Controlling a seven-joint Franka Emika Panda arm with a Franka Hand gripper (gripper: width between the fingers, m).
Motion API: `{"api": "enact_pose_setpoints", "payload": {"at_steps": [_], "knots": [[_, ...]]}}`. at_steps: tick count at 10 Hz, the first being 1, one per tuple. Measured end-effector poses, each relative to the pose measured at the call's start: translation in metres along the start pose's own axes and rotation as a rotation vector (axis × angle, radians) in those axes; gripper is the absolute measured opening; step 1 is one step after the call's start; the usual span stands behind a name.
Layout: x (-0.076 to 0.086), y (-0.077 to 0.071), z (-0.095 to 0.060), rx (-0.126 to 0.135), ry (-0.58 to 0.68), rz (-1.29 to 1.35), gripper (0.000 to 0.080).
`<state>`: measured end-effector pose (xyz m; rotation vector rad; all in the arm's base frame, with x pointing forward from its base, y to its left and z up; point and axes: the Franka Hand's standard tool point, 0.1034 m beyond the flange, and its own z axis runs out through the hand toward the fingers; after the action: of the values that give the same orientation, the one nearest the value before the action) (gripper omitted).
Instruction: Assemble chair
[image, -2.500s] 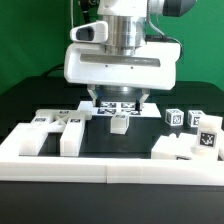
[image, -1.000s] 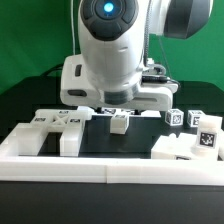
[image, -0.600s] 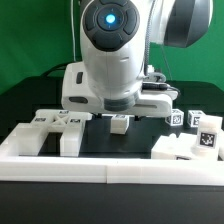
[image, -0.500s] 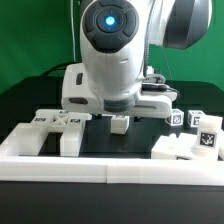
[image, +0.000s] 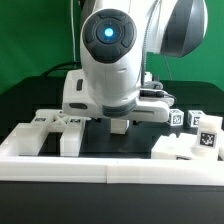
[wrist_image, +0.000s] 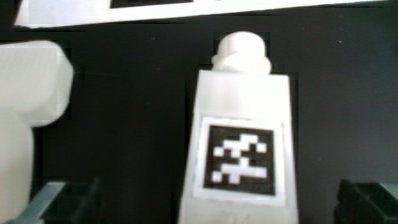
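My gripper closes on the white leg now, since my fingers stand on either side of the near end of the chair leg and would catch it.
In the wrist view a long white chair leg (wrist_image: 240, 130) with a rounded peg at its far end and a black-and-white tag lies on the black table. My gripper (wrist_image: 214, 205) is open, and the leg's near end lies between its dark fingertips (wrist_image: 63, 200) with a gap on each side. In the exterior view the leg's end (image: 120, 125) shows just under the big white hand (image: 110, 95), which hides the fingers. A white chair slab with tags (image: 55, 125) lies at the exterior view's left. Small tagged cubes (image: 178, 118) and a block (image: 205, 138) lie at its right.
A low white border wall (image: 110, 172) runs along the front of the table. In the wrist view a white block (wrist_image: 32, 100) lies beside the leg, and a white tagged surface (wrist_image: 143, 8) lies beyond the peg.
The hand has turned about its wrist and sunk a little over the leg. The tagged parts behind it are now hidden. The leg has not moved.
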<state>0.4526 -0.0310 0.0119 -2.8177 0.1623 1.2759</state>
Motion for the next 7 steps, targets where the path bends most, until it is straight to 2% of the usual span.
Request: {"api": "enact_pose_setpoints", "payload": {"at_steps": [1,3,4,5,7], "knots": [[0.0007,-0.0004,0.0030,-0.001,0.002,-0.001,0.0648],[0.0011,-0.0014,0.0051,-0.001,-0.002,-0.001,0.0392],[0.0012,-0.0023,0.0054,-0.002,-0.002,-0.001,0.0392],[0.0013,-0.0026,0.0052,-0.002,-0.002,-0.001,0.0289],[0.0021,-0.0029,0.0031,-0.002,0.002,-0.002,0.0289]]}}
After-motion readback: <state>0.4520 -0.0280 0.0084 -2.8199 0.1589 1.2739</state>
